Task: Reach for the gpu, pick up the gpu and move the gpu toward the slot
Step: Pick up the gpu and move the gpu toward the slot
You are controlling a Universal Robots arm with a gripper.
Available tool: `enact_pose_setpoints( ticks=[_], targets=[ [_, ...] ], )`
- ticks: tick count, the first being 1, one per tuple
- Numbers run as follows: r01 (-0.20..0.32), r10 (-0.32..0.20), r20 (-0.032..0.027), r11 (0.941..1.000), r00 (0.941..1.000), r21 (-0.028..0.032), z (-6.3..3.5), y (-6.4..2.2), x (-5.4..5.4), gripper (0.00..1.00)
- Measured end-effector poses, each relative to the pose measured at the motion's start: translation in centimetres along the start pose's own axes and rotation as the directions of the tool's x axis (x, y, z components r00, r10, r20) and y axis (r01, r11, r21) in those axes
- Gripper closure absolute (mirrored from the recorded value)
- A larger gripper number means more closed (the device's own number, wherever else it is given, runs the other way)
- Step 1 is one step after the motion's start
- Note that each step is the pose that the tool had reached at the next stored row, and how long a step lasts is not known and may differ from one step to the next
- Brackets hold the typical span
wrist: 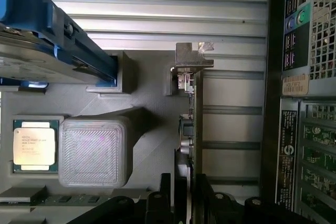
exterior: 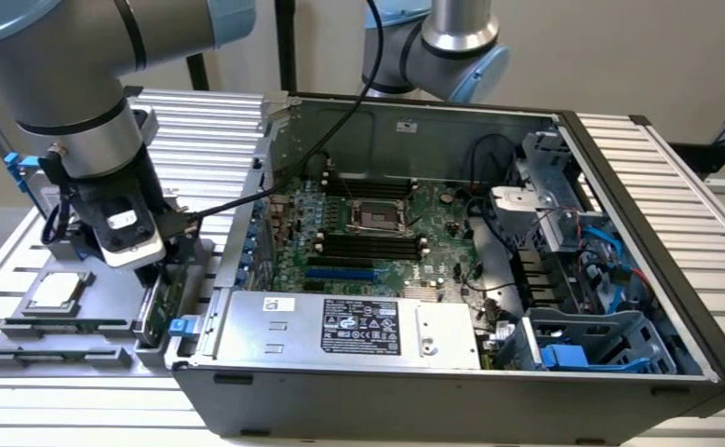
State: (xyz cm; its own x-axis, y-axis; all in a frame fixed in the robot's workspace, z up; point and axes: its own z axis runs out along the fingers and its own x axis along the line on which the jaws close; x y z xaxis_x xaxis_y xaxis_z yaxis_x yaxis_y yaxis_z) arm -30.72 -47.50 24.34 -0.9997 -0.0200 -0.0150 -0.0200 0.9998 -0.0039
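The grey holder (exterior: 151,356) encloses the GPU's lower side and the computer case's side stands close, so the robot's gripper should next grab the GPU by its exposed top edge (exterior: 154,282).
The gpu (wrist: 192,121) stands on edge in a grey holder (wrist: 147,93), its silver end bracket (wrist: 191,60) at the far end. In the exterior view the green gpu (exterior: 154,303) is at the left, just outside the open computer case. My gripper (wrist: 184,200) is right over it, open, with one black finger (wrist: 164,195) on each side of the card's near end and a thin dark gap beside the card. In the exterior view the gripper (exterior: 154,272) hangs just above the card's top edge. The blue slots (exterior: 343,277) lie on the motherboard inside the case.
On the holder lie a square silver processor chip (wrist: 34,145) (exterior: 58,291), a ribbed grey block (wrist: 94,150) and a hard drive with blue rails (wrist: 50,40). The case wall (exterior: 232,279) stands close beside the card. A second arm (exterior: 455,47) stands behind the case.
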Motion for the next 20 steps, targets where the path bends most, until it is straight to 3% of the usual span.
enact_pose_setpoints(
  ticks=[4, 12, 20],
  targets=[
    [0.0, 0.0, 0.0001, 1.0, 1.0, 0.0002, 0.02, 0.02, -0.01, 0.74],
    [0.0, 0.0, -0.0001, 1.0, 1.0, -0.0007, 0.02, 0.02, -0.01, 0.74],
    [0.003, -0.003, -0.0235, 1.0, 0.9997, -0.0041, -0.16, 0.0, -0.12, 0.74]
  ],
)
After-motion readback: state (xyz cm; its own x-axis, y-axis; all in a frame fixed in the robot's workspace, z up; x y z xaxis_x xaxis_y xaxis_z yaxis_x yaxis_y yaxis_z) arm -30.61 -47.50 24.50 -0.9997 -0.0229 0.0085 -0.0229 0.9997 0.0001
